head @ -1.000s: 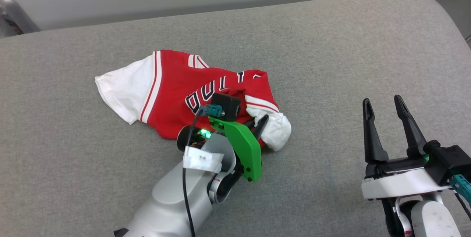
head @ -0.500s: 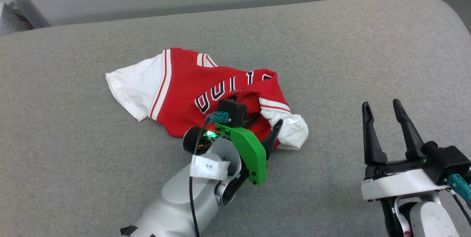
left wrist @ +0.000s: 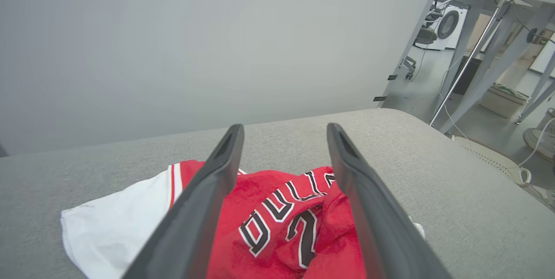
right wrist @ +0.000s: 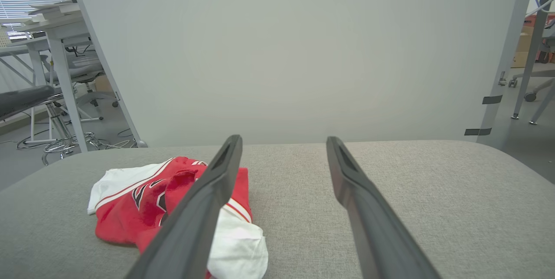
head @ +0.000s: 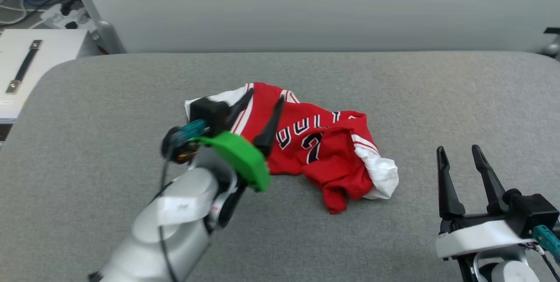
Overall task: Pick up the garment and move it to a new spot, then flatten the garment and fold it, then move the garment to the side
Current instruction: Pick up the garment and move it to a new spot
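Observation:
The white sleeve bunches up off the table, so my right gripper will grab the garment (head: 323, 150) by its sleeve edge (head: 391, 178) next.
The garment (head: 323, 150), a red jersey with white sleeves and black lettering, lies crumpled in the middle of the grey padded table (head: 87, 98). One white sleeve bunches at its right end. My left gripper (head: 265, 96) hovers open over the garment's left part, with nothing between its fingers. In the left wrist view the garment (left wrist: 277, 222) lies below the spread left gripper (left wrist: 284, 127). My right gripper (head: 457, 149) stands open at the lower right, apart from the cloth. The right wrist view has the garment (right wrist: 130, 209) to the left of my right gripper (right wrist: 284, 139).
A pale wall panel (head: 306, 6) runs along the table's far edge. A white cabinet (head: 26, 63) and cables stand past the left end. Desks and chair legs (right wrist: 65, 97) show beyond the table in the right wrist view.
My left gripper has opened, let go of the garment's right part and moved up and left over it. The freed cloth has dropped onto the table. The head camera has shifted.

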